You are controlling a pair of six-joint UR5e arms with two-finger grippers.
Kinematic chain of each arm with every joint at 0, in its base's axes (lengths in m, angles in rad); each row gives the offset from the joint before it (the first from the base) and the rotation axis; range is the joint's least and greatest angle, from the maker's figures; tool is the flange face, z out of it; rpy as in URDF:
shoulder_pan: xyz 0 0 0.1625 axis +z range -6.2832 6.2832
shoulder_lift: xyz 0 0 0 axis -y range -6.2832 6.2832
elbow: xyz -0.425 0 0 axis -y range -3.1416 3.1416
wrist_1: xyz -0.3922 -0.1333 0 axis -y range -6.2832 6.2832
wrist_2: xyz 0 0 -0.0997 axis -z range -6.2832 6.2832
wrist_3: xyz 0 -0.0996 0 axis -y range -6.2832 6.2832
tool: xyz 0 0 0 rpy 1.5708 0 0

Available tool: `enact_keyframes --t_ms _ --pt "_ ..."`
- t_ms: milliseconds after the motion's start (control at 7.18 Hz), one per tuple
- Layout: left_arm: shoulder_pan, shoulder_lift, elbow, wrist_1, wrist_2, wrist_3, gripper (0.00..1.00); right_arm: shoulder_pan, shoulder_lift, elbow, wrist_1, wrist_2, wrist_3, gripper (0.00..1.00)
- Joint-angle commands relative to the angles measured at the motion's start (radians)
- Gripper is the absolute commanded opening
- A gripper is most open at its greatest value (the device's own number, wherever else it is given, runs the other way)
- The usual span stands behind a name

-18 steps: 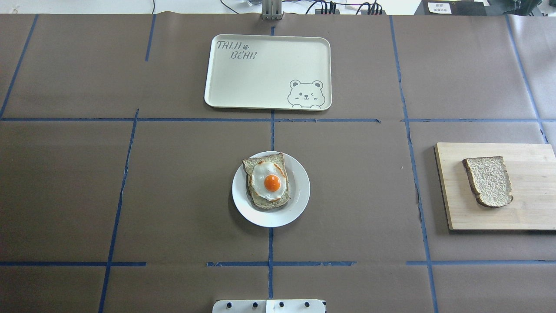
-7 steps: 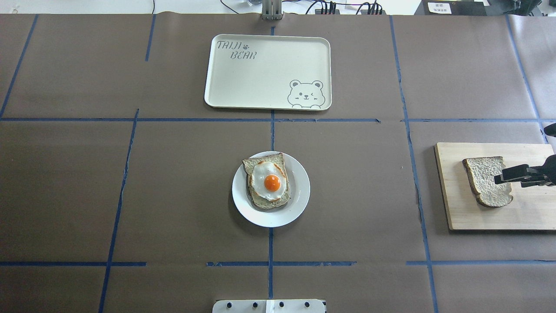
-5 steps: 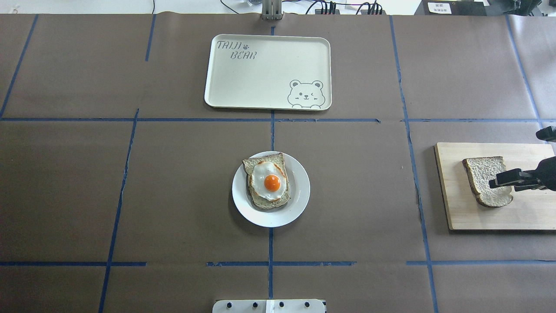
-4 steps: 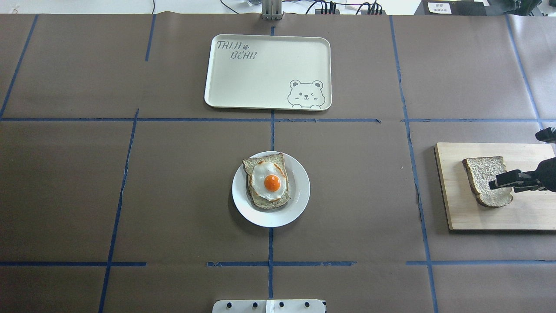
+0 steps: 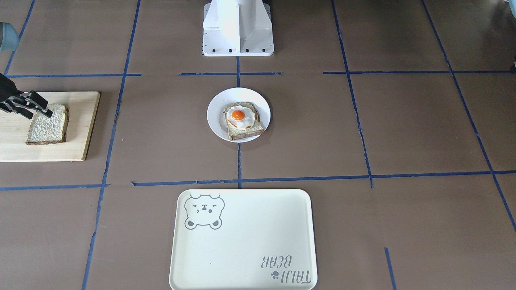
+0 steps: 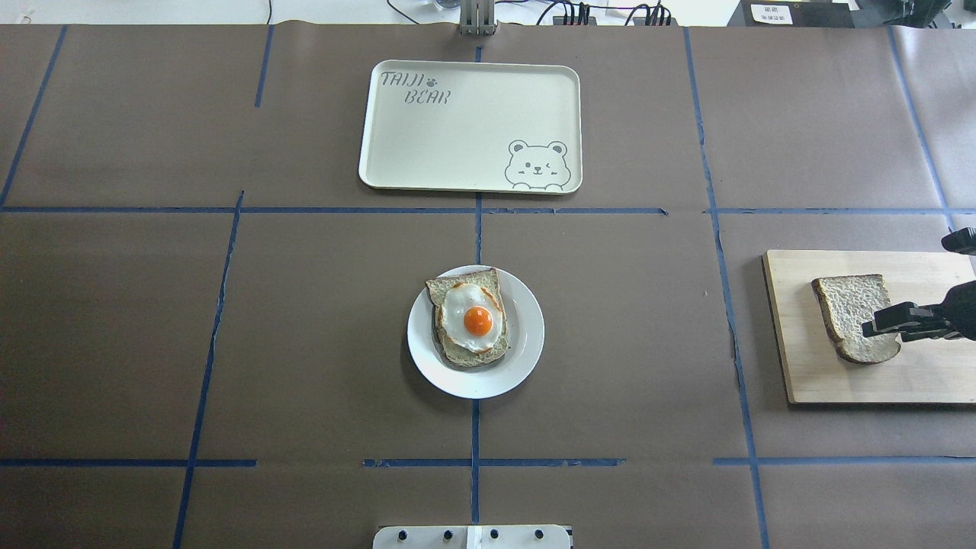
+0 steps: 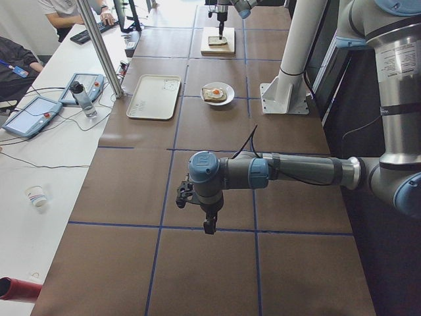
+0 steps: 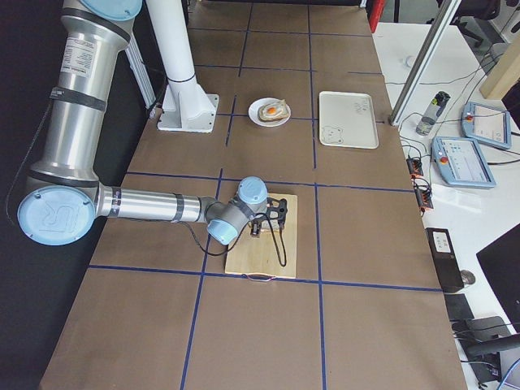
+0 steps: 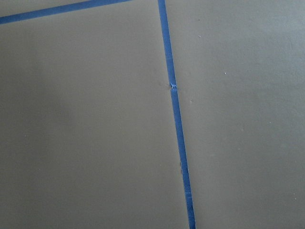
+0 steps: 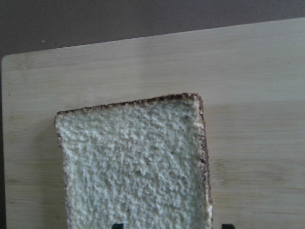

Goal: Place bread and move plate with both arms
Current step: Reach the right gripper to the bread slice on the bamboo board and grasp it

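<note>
Next, the right gripper grabs the slice by its crust edge [image 10: 208, 210] to put the bread on the plated egg toast.
The bread [image 6: 850, 313] lies flat, pale face up, on a wooden cutting board [image 6: 930, 374] at the table's right. It also shows in the front view [image 5: 47, 125] and the right wrist view [image 10: 133, 162]. My right gripper [image 6: 884, 326] is open and hangs just over the slice's right half, with its fingertips [image 10: 117, 225] straddling that edge. The white plate [image 6: 528, 343] sits at the table's middle and holds a toast with a fried egg [image 6: 474, 319]. My left gripper [image 7: 209, 227] shows only in the exterior left view, far from both; I cannot tell its state.
A cream bear tray [image 6: 457, 130] lies at the far middle of the table, beyond the plate. The white pedestal base [image 5: 238, 28] stands on the near side. Blue tape lines cross the brown paper cover. The left wrist view shows only paper and tape.
My right gripper came in from the right edge over the board, then shifted slightly toward the robot's side over the bread. Bread, plate and tray have not moved.
</note>
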Motion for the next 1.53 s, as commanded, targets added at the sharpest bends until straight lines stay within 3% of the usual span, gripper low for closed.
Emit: enact_keyframes --t_ms 0,139,278,975,1392 --pt "0.0 0.0 0.0 0.001 0.0 0.0 1.0 -0.001 0.0 0.0 0.0 0.0 0.01 0.46" --pt "0.0 0.0 0.0 0.001 0.0 0.0 1.0 -0.001 -0.003 0.0 0.002 0.0 0.011 0.2" --pt "0.0 0.0 0.0 -0.001 0.0 0.0 1.0 -0.001 -0.005 0.0 0.002 0.0 0.009 0.03" --pt "0.0 0.0 0.0 -0.001 0.0 0.0 1.0 0.002 -0.003 0.009 0.012 0.009 0.009 0.0" --pt "0.002 0.0 0.0 -0.001 0.0 0.0 1.0 0.007 -0.011 0.072 0.014 0.028 0.011 0.0"
